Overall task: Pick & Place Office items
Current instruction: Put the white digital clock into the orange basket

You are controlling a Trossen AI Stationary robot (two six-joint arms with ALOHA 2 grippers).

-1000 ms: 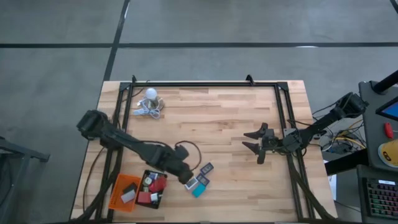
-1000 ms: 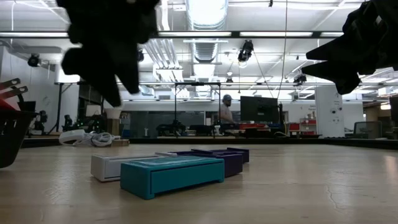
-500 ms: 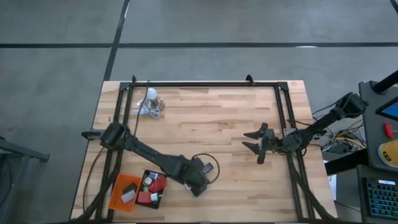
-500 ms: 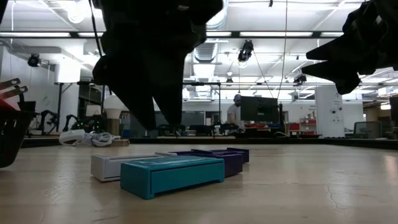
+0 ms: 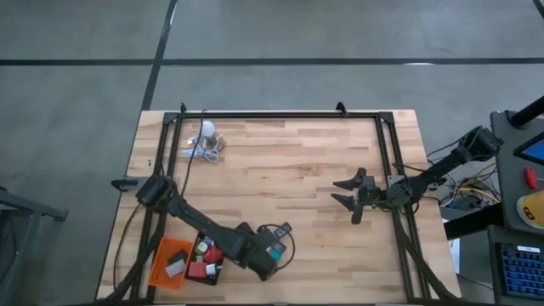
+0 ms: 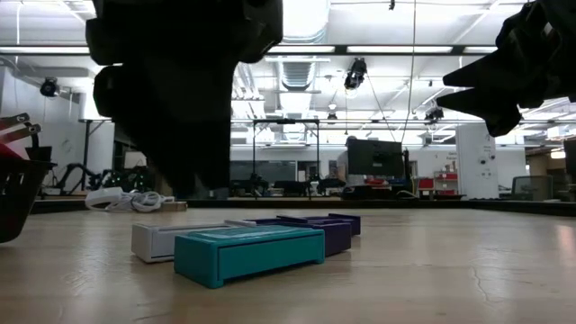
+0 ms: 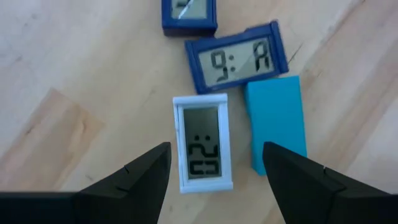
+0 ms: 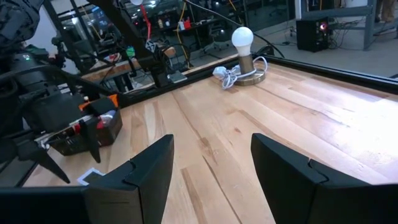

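Observation:
The left gripper takes hold of the white clock by its long side edges next, to put it into the orange tray (image 5: 172,264).
The loose office items lie flat on the wood near the front left. In the left wrist view they are a white little clock (image 7: 202,143), a teal block (image 7: 277,124) and two blue clocks (image 7: 236,57) (image 7: 188,15). The low view shows the teal block (image 6: 247,252), the white clock (image 6: 171,238) and a blue one (image 6: 315,229). My left gripper (image 7: 216,152) (image 5: 265,253) hangs open over them, pointing steeply down, with its fingers on either side of the white clock and above it. My right gripper (image 5: 348,194) (image 8: 214,168) waits open and level at the right.
An orange tray (image 5: 168,262) and a black tray (image 5: 208,259) holding more small pieces stand at the front left, beside the left arm. A white bulb with a coiled cord (image 5: 206,140) (image 8: 242,37) lies at the far left. A black frame (image 5: 280,115) borders the table.
My left gripper has swung from beside the black tray toward the table's right and near edge. It has sunk a little and now hangs over the loose items. The items have kept still, and its fingers have stayed apart.

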